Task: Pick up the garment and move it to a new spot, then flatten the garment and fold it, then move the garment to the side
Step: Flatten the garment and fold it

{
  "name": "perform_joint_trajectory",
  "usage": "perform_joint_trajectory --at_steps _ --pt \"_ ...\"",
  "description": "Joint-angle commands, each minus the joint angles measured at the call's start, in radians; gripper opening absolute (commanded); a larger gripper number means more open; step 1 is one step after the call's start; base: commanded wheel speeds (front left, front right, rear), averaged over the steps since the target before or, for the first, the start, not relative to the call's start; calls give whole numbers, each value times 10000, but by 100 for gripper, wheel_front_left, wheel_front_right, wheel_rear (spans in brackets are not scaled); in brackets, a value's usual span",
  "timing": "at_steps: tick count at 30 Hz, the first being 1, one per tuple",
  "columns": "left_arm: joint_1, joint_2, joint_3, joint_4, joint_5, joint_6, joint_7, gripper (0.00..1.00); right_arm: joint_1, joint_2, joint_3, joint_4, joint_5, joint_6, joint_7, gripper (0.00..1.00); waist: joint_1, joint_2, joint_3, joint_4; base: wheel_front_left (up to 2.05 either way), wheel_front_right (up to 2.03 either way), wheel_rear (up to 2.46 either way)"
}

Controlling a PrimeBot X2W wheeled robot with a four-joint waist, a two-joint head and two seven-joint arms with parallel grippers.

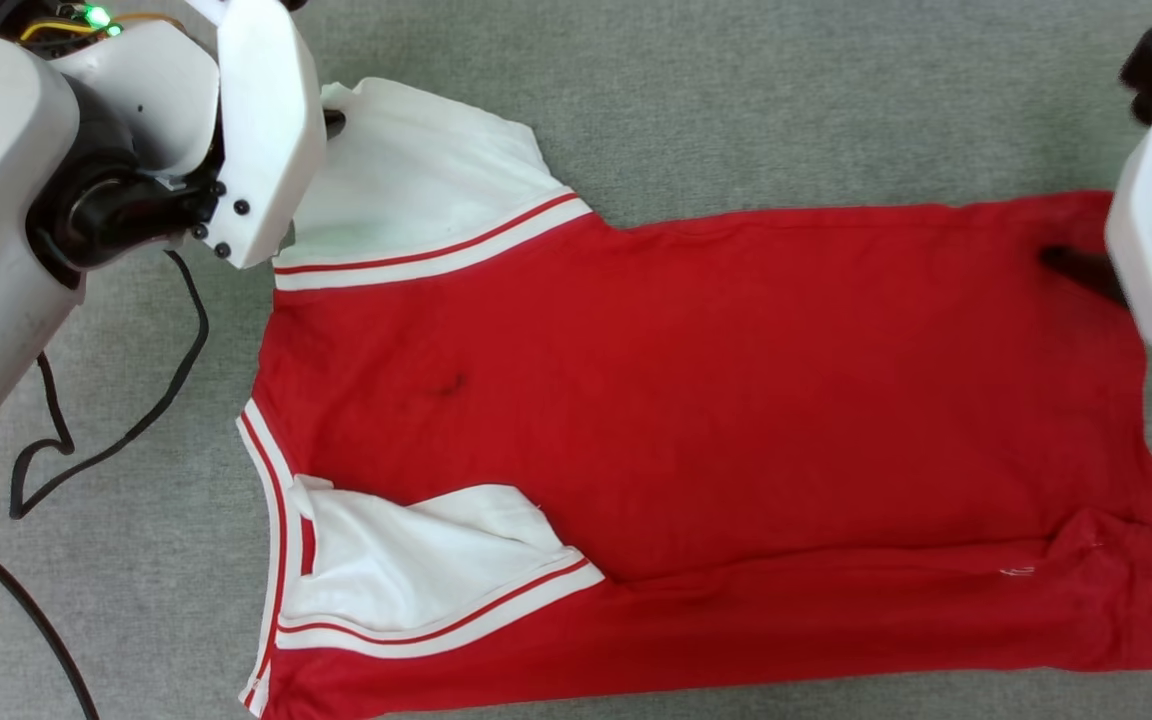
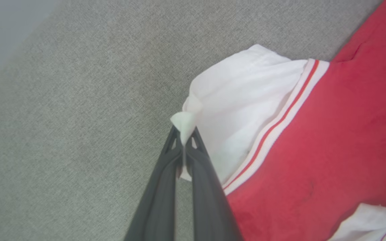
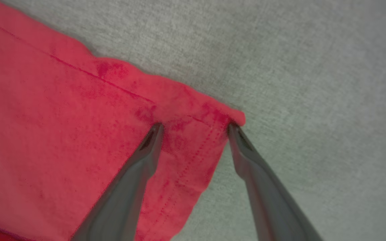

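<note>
Next, my right gripper grabs the red body (image 1: 752, 396) by its hem corner (image 1: 1090, 214) to fold the garment.
The garment (image 1: 696, 400) lies spread on the grey cloth surface, red body across the middle, collar end to the left, hem to the right. Its far white sleeve (image 1: 416, 180) lies at the upper left; the near white sleeve (image 1: 416, 570) is folded onto the body. My left gripper (image 2: 183, 134) is shut on the tip of the far sleeve (image 2: 240, 100), pinching a small white fold. My right gripper (image 3: 194, 125) stands open, its fingers straddling the far hem corner (image 3: 186, 110) of the garment; one finger (image 1: 1081, 265) rests on the red cloth.
A black cable (image 1: 126, 420) loops over the grey surface (image 1: 736, 110) left of the garment, under my left arm (image 1: 86, 170). Bare grey surface runs along the far side and beyond the hem at the right.
</note>
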Motion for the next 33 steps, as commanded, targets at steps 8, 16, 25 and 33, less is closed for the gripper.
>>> perform_joint_trajectory --at_steps 8,16,25,33 --pt "-260 89 -296 -85 -206 -18 -358 0 578 349 1083 1080 171 -6 -549 90 -1 0 185 178 0 0 0" --pt "140 352 -552 -258 -517 -18 -1134 0 -371 60 1283 1157 404 -8 -2181 0 -1 0 -710 85 0 0 0" --pt "1377 1166 -990 -1164 -727 -14 -2049 0 486 -582 1985 873 1098 -8 -4066 0 -1 0 -2168 151 0 0 0" --pt "3155 2179 -1372 -2523 -942 426 -2796 0 1796 -1221 2488 521 1507 -8 -5343 0 -1 0 -3227 120 0 0 0"
